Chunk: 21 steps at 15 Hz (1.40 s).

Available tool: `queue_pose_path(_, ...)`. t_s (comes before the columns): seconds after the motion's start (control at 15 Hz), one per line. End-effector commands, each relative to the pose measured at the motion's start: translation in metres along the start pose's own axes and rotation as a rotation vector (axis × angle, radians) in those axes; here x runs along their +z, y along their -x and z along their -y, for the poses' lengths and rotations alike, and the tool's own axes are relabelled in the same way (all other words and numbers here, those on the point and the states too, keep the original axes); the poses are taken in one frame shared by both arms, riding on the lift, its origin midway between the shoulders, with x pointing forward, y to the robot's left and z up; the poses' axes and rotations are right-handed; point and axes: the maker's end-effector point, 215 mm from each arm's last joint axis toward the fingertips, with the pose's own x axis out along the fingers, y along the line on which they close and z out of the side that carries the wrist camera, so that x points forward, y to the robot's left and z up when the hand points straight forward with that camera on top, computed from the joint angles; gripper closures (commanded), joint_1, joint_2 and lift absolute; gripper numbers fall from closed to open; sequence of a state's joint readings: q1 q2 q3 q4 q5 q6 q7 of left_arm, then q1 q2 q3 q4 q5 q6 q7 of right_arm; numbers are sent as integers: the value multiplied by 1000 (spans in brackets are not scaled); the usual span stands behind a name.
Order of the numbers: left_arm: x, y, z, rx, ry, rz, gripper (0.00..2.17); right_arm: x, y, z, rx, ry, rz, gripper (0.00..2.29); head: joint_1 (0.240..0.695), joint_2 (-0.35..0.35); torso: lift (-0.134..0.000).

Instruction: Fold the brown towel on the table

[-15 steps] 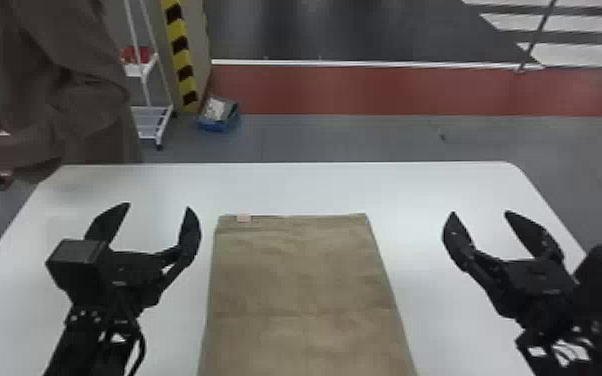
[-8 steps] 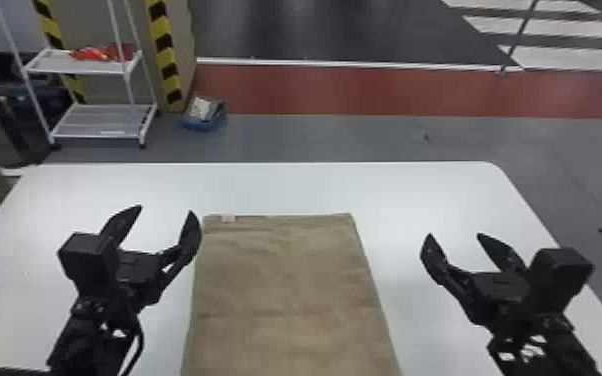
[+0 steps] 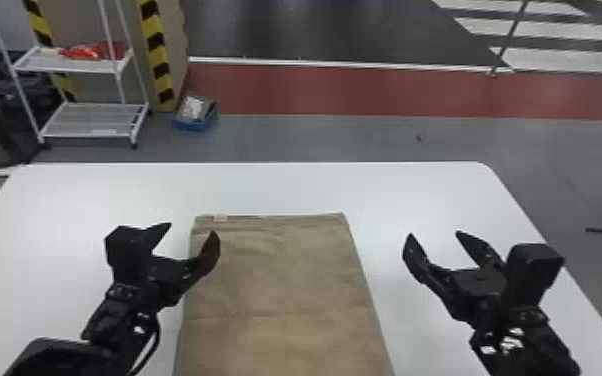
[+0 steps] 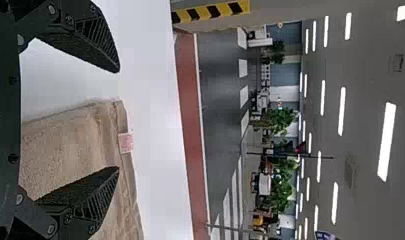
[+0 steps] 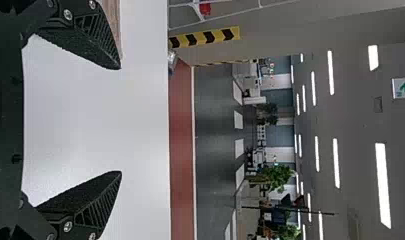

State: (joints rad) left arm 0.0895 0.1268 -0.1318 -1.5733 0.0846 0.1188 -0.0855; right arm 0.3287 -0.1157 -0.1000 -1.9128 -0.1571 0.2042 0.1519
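My left gripper grabs the brown towel by its edge near the pale tag next, to fold the towel.
The brown towel lies flat on the white table, a small pale tag at its far left corner. My left gripper stands open at the towel's left edge, its right finger over the cloth near that corner. In the left wrist view the open left gripper has the towel and its tag between and beneath its fingers, with nothing gripped. To the right of the towel, above bare tabletop, is my right gripper, also open. The right wrist view has the right gripper with nothing between its fingers.
The white table has its far edge beyond the towel and its right edge past the right arm. On the floor behind stand a white shelf cart and a blue bin.
The head view has shifted, and the person at the left has gone from it. My left gripper has moved right to over the towel's edge; the right one has turned slightly. Both have stayed open.
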Motion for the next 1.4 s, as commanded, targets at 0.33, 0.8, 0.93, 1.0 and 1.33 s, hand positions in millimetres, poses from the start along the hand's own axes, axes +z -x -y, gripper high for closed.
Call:
queue_pose_path(0.33,-25,-27,1,-7,54,-68,292,-13,-16,-30,73,16,-28,147,695,-80,-110)
queue_pose_path(0.8,-36,-38,-5,-9,84,-112,475,-17,-22,-40,94,13,-33,147,695,-57,-110)
queue_pose_path(0.93,-36,-38,-5,-9,84,-112,728,-16,-23,-38,91,15,-33,147,695,-52,-110)
queue_pose_path(1.0,-36,-38,-5,-7,83,-112,917,-16,-23,-38,92,15,-33,147,695,-52,-110)
queue_pose_path(1.33,-34,-32,-7,5,83,-98,1720,-17,-25,-37,90,15,-33,147,695,-51,-110)
